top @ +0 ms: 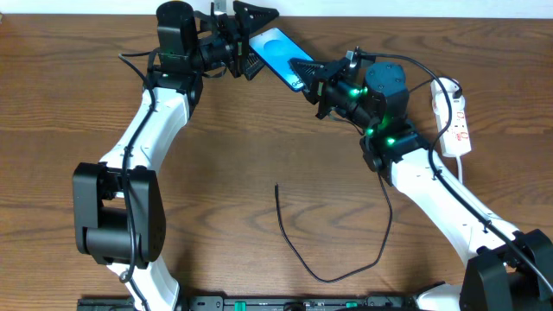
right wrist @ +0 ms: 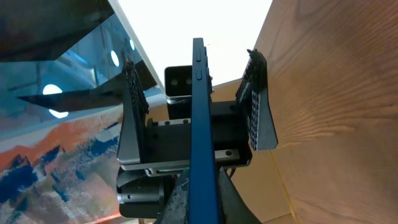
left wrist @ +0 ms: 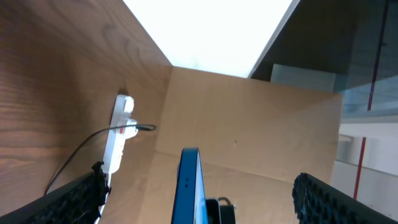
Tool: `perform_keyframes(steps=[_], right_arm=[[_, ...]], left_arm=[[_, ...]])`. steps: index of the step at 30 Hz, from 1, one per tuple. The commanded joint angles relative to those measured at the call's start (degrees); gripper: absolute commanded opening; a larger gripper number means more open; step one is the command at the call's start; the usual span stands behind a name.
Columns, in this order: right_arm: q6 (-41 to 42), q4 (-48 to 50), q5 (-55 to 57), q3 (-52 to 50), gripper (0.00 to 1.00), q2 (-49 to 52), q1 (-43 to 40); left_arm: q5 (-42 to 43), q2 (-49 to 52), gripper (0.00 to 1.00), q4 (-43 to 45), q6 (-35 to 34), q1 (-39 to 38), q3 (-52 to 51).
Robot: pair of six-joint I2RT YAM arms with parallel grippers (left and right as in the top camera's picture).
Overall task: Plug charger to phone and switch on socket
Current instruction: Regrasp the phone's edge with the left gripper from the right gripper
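The left gripper grabs the phone by its far end next, to leave the phone's near end free to plug in the charger.
The phone, with its blue screen, is held in the air at the back of the table. My right gripper is shut on its near end; in the right wrist view the phone's edge is clamped between my fingers. My left gripper is open, with a finger on each side of the phone's far end and not touching it. The charger lies loose on the table, its plug tip pointing away. The socket lies at the right and also shows in the left wrist view.
The charger cable runs in a loop from mid-table up towards my right arm. A black cord curls at the socket's far end. My left arm reaches along the table's left side.
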Motion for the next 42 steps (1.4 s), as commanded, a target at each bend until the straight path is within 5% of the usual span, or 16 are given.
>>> perform_keyframes(steps=[1,9,13,29,42], right_arm=[[1.2,0.8,1.6,0.5,0.01,-0.3,0.9],[1.4,0.8,2.9,0.5,0.01,-0.3,1.8],[1.4,0.8,3.1,0.5,0.01,-0.3,1.9],[1.7,0.8,4.8,0.5,0.01,-0.3,3.3],[1.7,0.8,5.0,0.5,0.01,-0.3,3.3]], left_arm=[[-1.4,-1.3,0.96,0.3,0.8,0.2,1.7],[-1.4,-1.3,0.95,0.3,0.8,0.2,1.7],[-1.4,-1.3,0.85,0.3,0.8,0.2,1.7],[-1.4,-1.4,0.73,0.3,-2.1,-0.7,1.7],[-1.4,-1.3,0.45,0.3,-2.5,-0.8,1.7]])
